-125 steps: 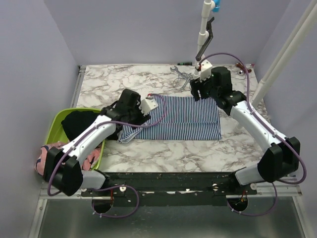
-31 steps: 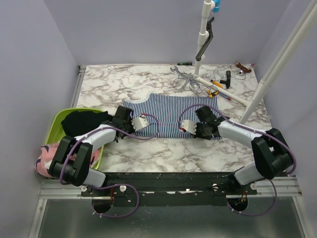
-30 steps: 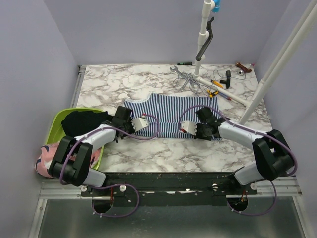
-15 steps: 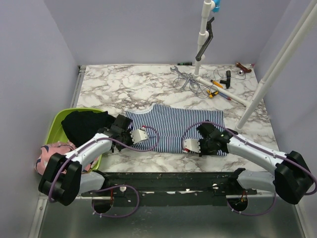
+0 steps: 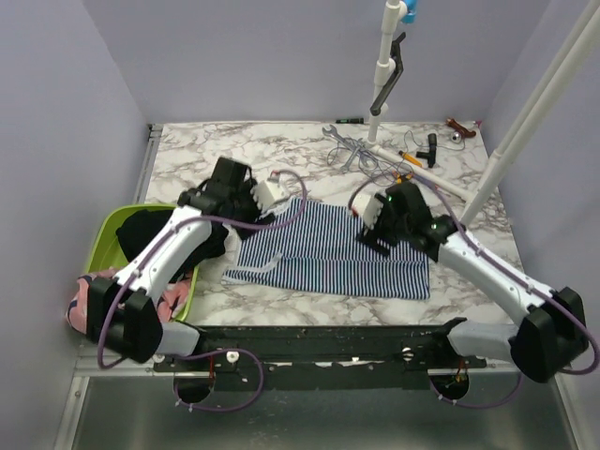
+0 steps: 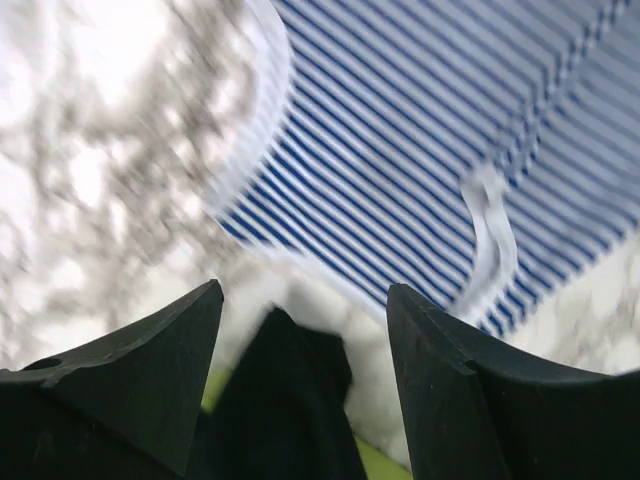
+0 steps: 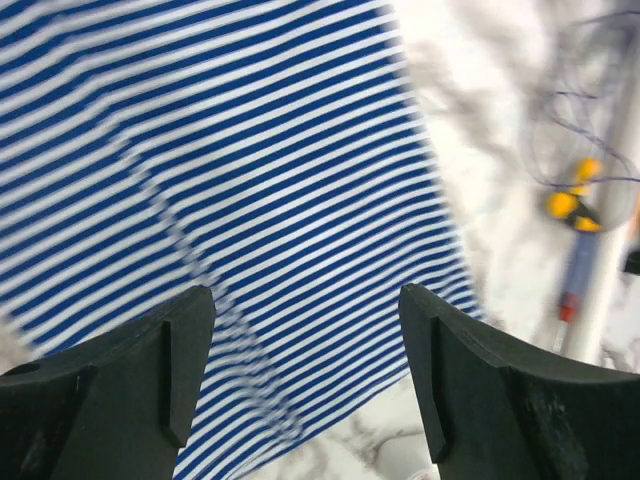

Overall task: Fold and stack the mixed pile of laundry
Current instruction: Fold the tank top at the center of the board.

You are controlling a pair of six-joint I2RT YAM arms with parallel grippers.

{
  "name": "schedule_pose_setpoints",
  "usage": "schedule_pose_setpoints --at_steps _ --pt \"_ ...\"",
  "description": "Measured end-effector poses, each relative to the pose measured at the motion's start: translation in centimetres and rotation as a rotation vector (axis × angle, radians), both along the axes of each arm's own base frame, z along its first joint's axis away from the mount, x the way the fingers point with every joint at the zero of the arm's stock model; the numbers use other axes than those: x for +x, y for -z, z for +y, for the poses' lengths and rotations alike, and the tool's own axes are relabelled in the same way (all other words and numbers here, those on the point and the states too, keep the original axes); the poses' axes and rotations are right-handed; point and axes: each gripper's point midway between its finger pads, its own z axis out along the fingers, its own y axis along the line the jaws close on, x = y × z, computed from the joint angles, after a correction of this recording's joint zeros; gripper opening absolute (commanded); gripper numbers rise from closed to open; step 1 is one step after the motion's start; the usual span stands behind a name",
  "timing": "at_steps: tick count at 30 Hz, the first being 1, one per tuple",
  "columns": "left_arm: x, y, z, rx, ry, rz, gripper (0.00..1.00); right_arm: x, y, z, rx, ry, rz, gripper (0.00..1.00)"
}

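Next, my left gripper grabs the striped garment at its far-edge corner by the white trim [image 6: 226,203]. Then that side of the garment folds toward its middle.
A navy-and-white striped garment [image 5: 328,248] lies spread flat on the marble table, also filling the right wrist view [image 7: 250,150] and the upper left wrist view [image 6: 400,150]. My left gripper [image 5: 244,216] hovers open above its left edge, nothing between the fingers [image 6: 150,370]. My right gripper [image 5: 377,234] hangs open above its right part, fingers [image 7: 470,380] empty. The black garment [image 5: 155,230] sits in the lime green basin [image 5: 106,239] and shows below the left gripper [image 6: 285,400]. The pink printed garment [image 5: 94,295] hangs over the basin's near end.
Loose tools, wires and a screwdriver [image 5: 403,155] lie at the back right, the yellow handle [image 7: 575,200] showing beside the striped cloth. A white post [image 5: 384,56] stands at the back. A slanted white pole [image 5: 525,122] crosses the right side. Walls close in on three sides.
Both grippers were shut on the striped garment near the front edge. They have opened, let it go and lifted up and back. The garment now lies flat.
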Motion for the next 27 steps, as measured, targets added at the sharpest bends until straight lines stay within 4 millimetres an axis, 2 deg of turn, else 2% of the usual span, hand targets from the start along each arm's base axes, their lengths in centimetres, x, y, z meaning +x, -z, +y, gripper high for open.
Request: schedule_pose_setpoints --at_steps 1,3,5,8,12,15,18,22,25,27 --pt "1.6 -2.0 -1.2 -0.046 -0.006 -0.024 0.69 2.1 -1.0 -0.2 0.033 0.047 -0.026 0.80" --pt "4.9 -4.6 -3.4 -0.118 -0.029 -0.035 0.69 6.0 -2.0 -1.6 0.081 0.146 -0.064 0.77" --pt "7.7 -5.5 -5.1 -0.161 -0.058 -0.027 0.68 8.8 -1.7 -3.7 0.078 0.222 -0.071 0.74" --pt "11.1 -4.2 -7.0 -0.185 -0.103 0.035 0.68 11.3 1.1 -7.0 0.024 0.309 -0.022 0.71" --pt "14.2 -0.2 -8.6 -0.166 -0.151 0.132 0.67 12.1 5.5 -10.5 -0.043 0.374 0.083 0.65" --pt "15.2 1.5 -9.4 -0.140 -0.153 0.173 0.66 12.6 7.2 -12.0 -0.093 0.388 0.127 0.63" --pt "15.7 1.9 -10.3 -0.123 -0.121 0.178 0.66 13.5 8.1 -12.9 -0.142 0.384 0.148 0.61" --pt "15.4 2.0 -11.7 -0.077 -0.061 0.159 0.66 14.3 8.7 -13.6 -0.182 0.379 0.173 0.63" --pt "15.5 2.7 -12.5 -0.037 -0.034 0.151 0.67 14.6 8.9 -14.1 -0.189 0.384 0.186 0.63" --pt "16.1 4.0 -13.2 -0.006 -0.023 0.158 0.67 15.0 8.8 -14.6 -0.191 0.392 0.190 0.63"
